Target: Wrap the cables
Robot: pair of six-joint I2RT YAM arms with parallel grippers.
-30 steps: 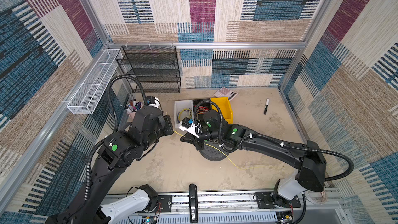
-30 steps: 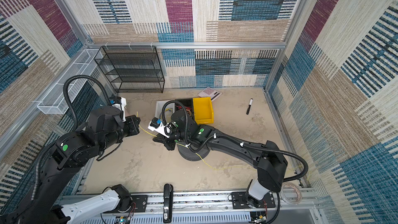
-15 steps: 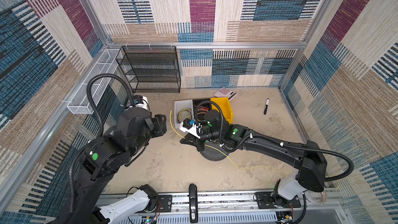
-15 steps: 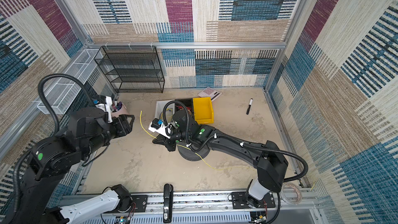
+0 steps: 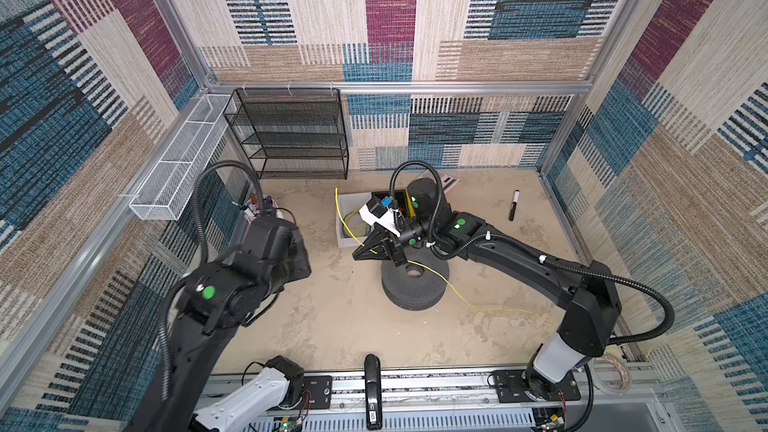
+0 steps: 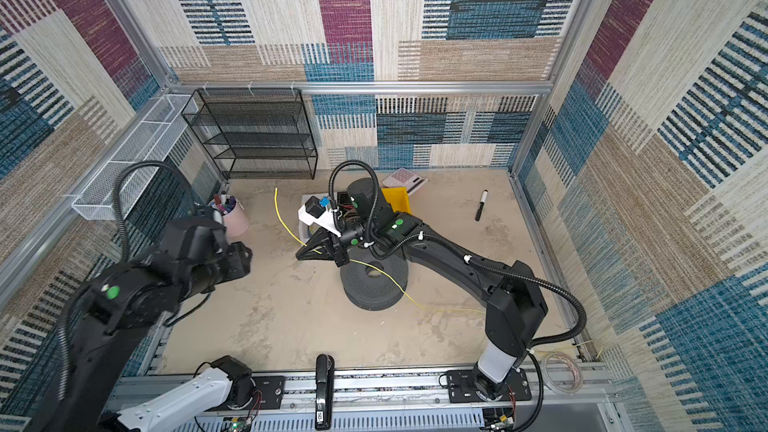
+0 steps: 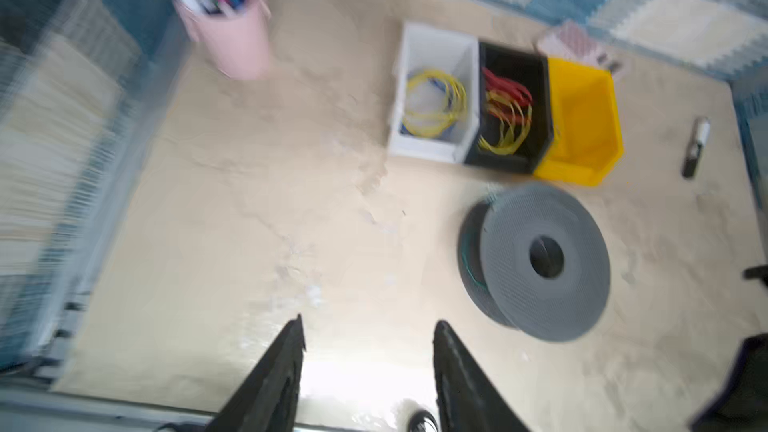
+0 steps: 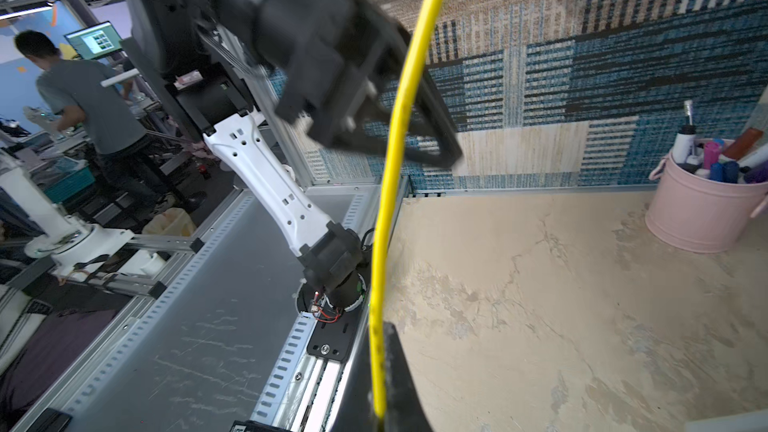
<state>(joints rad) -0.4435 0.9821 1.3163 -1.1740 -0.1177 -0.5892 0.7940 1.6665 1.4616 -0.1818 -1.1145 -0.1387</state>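
Next, my left gripper grabs the grey perforated spool [image 5: 428,284] by the rim of one disc, to set it upright for wrapping the wire.
The cables are one thin yellow wire [image 5: 453,288]. It runs from the floor at the right, over a grey perforated spool [image 5: 428,284] [image 6: 374,288] [image 7: 519,222], into my right gripper [image 5: 356,256] [image 6: 300,256]. That gripper [image 8: 380,336] is shut on the wire [image 8: 399,118] just left of the spool. Beyond it the free end curves up and stands loose in front of the white bin. My left gripper [image 7: 370,326] [image 6: 245,259] hangs open and empty over bare floor, well left of the spool and apart from the wire.
Behind the spool stand a white bin [image 7: 436,35] with a yellow-and-blue coil, a black bin [image 7: 540,76] with a red, orange and yellow bundle, and a yellow bin [image 7: 582,118]. A pink pen cup [image 6: 235,220], black mesh shelf [image 5: 291,135] and marker [image 5: 514,205] lie around.
My left gripper has opened, let go of the wire's end and drawn back to the left. The freed end has sprung up beside the white bin. The right arm has risen a little.
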